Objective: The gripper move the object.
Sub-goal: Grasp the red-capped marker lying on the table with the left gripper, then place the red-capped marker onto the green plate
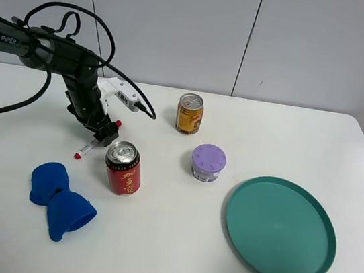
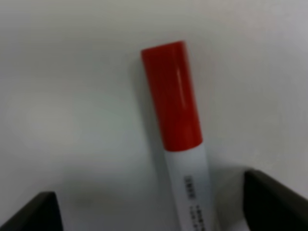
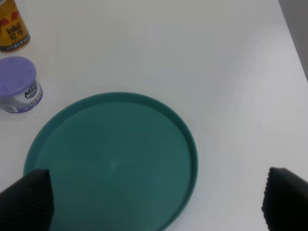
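I need to grab the marker pen by its white body (image 1: 90, 146) with my left gripper next. Then I can move the marker pen over to the teal plate (image 1: 281, 230).
The white marker pen (image 1: 87, 146) lies on the white table, one red end (image 1: 77, 156) toward the front left and the other red end by the gripper. My left gripper (image 1: 105, 136) is low over the pen's middle, just left of the red can. In the left wrist view the pen's red cap (image 2: 173, 96) and white barrel lie between the two black fingers (image 2: 274, 202), which stand wide apart on either side without touching it. My right gripper (image 3: 154, 202) is open and empty above the teal plate; it is out of the high view.
A red drink can (image 1: 123, 168) stands right beside the pen and gripper. A blue cloth (image 1: 59, 199) lies at front left. A gold can (image 1: 190, 113) and a purple-lidded tub (image 1: 207, 162) stand mid-table. A teal plate (image 1: 281, 228) is at right.
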Available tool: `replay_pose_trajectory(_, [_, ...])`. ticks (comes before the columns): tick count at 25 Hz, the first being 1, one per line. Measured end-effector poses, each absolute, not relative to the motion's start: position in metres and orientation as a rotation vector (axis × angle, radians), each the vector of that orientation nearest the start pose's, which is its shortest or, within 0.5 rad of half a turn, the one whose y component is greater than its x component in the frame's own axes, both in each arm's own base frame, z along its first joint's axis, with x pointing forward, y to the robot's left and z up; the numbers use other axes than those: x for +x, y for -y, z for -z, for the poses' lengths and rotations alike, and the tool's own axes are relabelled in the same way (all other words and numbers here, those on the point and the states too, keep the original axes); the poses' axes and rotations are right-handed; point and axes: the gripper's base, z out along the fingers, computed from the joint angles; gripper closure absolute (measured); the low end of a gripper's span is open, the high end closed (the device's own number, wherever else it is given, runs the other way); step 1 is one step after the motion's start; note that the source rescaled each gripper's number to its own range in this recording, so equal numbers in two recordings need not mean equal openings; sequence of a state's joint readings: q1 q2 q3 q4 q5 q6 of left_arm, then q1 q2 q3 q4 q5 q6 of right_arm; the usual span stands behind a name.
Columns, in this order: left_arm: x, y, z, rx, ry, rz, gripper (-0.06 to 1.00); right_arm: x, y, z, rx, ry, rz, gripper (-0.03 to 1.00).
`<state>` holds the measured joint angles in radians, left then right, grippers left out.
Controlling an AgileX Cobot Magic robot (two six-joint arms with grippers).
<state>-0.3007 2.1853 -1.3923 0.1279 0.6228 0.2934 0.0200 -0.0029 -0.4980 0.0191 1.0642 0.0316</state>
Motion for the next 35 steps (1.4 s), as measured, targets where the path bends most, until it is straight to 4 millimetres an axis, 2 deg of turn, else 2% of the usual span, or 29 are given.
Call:
replay_pose_trajectory(3, [0.404,0.119,-0.097,0.971,-2.734,-0.119,0.02,-0.005,-0.001,-0.276,0.011,-2.047,-0.055,-0.03])
replay_pose_trajectory(4, [0.404,0.119,-0.097,0.964,-2.739,-0.112,0.08,-0.005,-0.001,-0.276,0.011,-2.047,-0.055,-0.03])
replay_pose_trajectory(6, [0.403,0.119,-0.096,0.952,-2.754,-0.098,0.30,-0.005,-0.001,-0.276,0.011,-2.047,-0.055,-0.03])
replay_pose_trajectory(9, [0.402,0.119,-0.094,0.951,-2.767,-0.095,0.87,-0.005,-0.001,-0.276,0.011,-2.047,-0.055,-0.03])
replay_pose_trajectory(10, [0.402,0.119,-0.094,0.955,-2.767,-0.097,0.94,-0.005,-0.001,-0.276,0.011,-2.047,-0.055,-0.03])
replay_pose_trajectory(16, [0.401,0.118,-0.099,0.978,-2.776,-0.114,0.94,-0.005,-0.001,-0.276,0.011,-2.047,-0.055,-0.03])
replay_pose_trajectory(18, [0.399,0.116,-0.111,0.988,-2.781,-0.130,0.94,-0.005,-0.001,-0.276,0.011,-2.047,-0.055,-0.03])
replay_pose_trajectory(20, [0.401,0.116,-0.136,0.981,-2.756,-0.146,0.94,-0.005,-0.001,-0.276,0.011,-2.047,-0.055,-0.03])
replay_pose_trajectory(25, [0.403,0.123,-0.226,0.952,-2.669,-0.176,0.94,-0.005,-0.001,-0.276,0.011,-2.047,-0.055,-0.03])
replay_pose_trajectory(27, [0.396,0.139,-0.259,0.981,-2.614,-0.173,0.94,-0.005,-0.001,-0.276,0.011,-2.047,-0.055,-0.03])
replay_pose_trajectory(30, [0.377,0.182,-0.299,1.088,-2.520,-0.145,0.94,-0.005,-0.001,-0.276,0.011,-2.047,-0.055,-0.03])
replay_pose_trajectory(33, [0.347,0.233,-0.321,1.236,-2.418,-0.096,0.94,-0.005,-0.001,-0.276,0.011,-2.047,-0.055,-0.03])
replay_pose_trajectory(35, [0.324,0.265,-0.328,1.333,-2.348,-0.051,0.94,-0.005,-0.001,-0.276,0.011,-2.047,-0.055,-0.03])
